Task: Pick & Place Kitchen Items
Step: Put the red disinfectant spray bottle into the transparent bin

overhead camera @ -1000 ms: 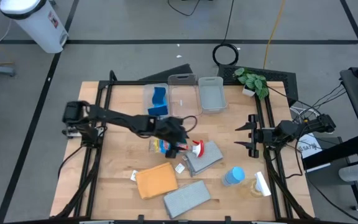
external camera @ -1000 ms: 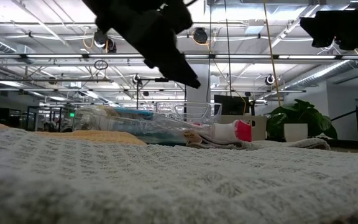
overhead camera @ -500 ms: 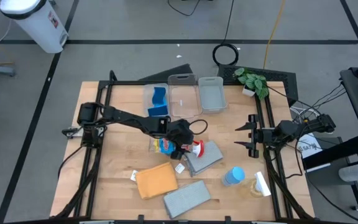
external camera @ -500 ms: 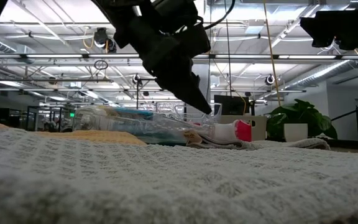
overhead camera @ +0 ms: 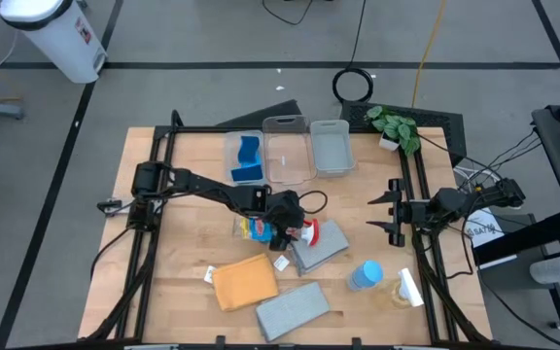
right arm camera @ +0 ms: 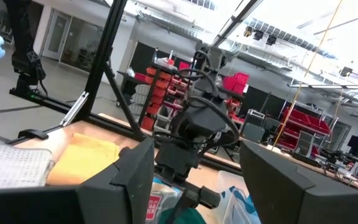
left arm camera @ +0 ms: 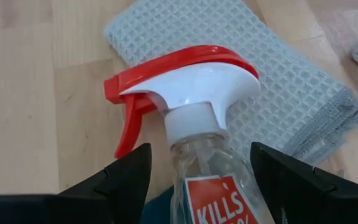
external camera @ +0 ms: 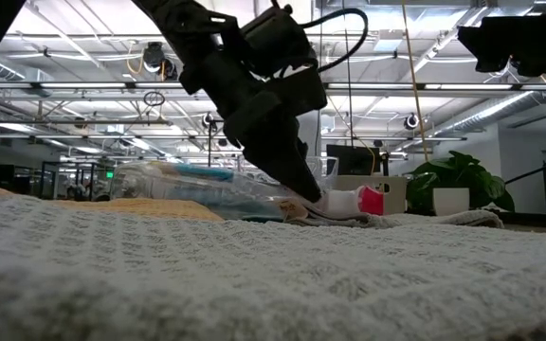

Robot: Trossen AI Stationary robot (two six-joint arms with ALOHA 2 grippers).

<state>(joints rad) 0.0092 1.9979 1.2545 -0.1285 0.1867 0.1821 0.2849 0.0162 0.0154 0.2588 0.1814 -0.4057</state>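
Observation:
The clear spray bottle has to go in the middle clear bin, so the left gripper needs to grab it by its neck (left arm camera: 199, 144) next.
A clear spray bottle lies on its side near the table's middle, its red-and-white top (overhead camera: 307, 231) resting on a folded grey cloth (overhead camera: 324, 245). It also shows in the left wrist view (left arm camera: 191, 93) and the low view (external camera: 360, 201). My left gripper (overhead camera: 286, 227) is open and low over the bottle. Its two fingers stand on either side of the bottle's neck (left arm camera: 194, 127), and I see no touch. My right gripper (overhead camera: 391, 212) waits open at the table's right edge.
An orange cloth (overhead camera: 244, 283) and a second grey cloth (overhead camera: 293, 309) lie near the front. A blue-topped bottle (overhead camera: 366, 275) and a white-topped one (overhead camera: 408, 288) stand at the front right. Three clear bins (overhead camera: 287, 160) stand at the back, one holding blue sponges (overhead camera: 249, 161). A plant (overhead camera: 395, 126) stands at the back right.
My left gripper has gone toward the table's right edge and down, from above the bottle's body to its neck just behind the red top. The bottle and the cloths have stayed where they were.

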